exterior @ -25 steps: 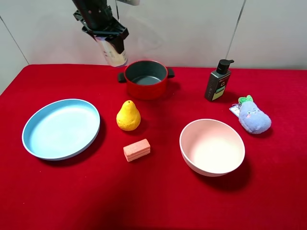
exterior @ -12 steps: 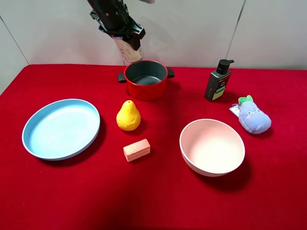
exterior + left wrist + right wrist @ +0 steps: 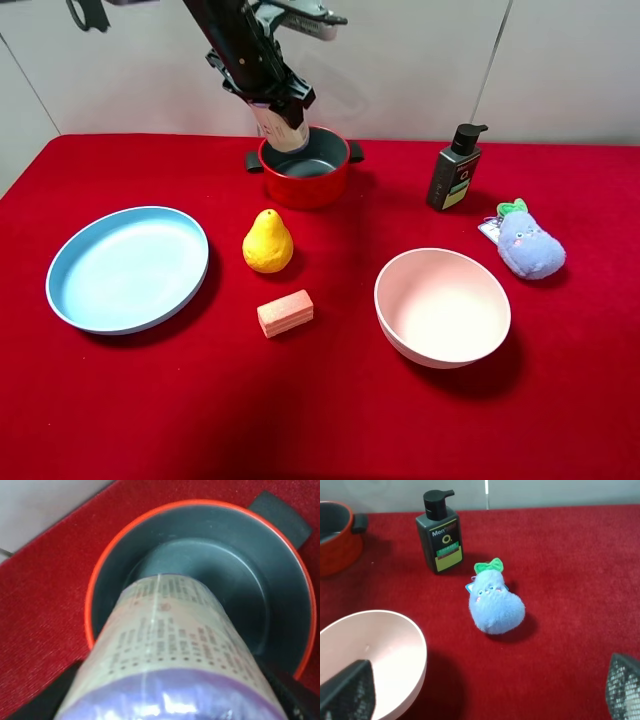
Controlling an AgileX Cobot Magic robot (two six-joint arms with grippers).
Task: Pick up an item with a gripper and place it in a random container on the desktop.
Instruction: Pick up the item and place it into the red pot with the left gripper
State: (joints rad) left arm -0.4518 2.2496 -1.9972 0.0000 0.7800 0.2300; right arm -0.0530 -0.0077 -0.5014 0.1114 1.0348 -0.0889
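Observation:
The white canister's lower end (image 3: 290, 140) is still above the red pot's rim (image 3: 340, 140). My left gripper needs to lower the canister into the pot before it lets go.
A white canister (image 3: 284, 131) with a lilac top (image 3: 170, 645) hangs tilted in my left gripper (image 3: 272, 98), which is shut on it. Its lower end sits over the left back rim of the red pot (image 3: 305, 178), which stands at the back middle of the red desktop (image 3: 330, 410). The left wrist view looks along the canister into the pot's dark grey inside (image 3: 280, 605). My right gripper (image 3: 485, 700) shows only in its own wrist view, its fingers (image 3: 345, 690) wide apart and open with nothing between them.
A blue plate (image 3: 127, 268) lies at the left. A yellow pear (image 3: 267, 242) and a pink block (image 3: 285, 312) sit in the middle. At the right are a pink bowl (image 3: 442, 305), a dark pump bottle (image 3: 455, 167) and a blue plush toy (image 3: 528, 243).
My left arm has carried the canister to the right and downward, from left of the pot to over its rim. Nothing else has moved.

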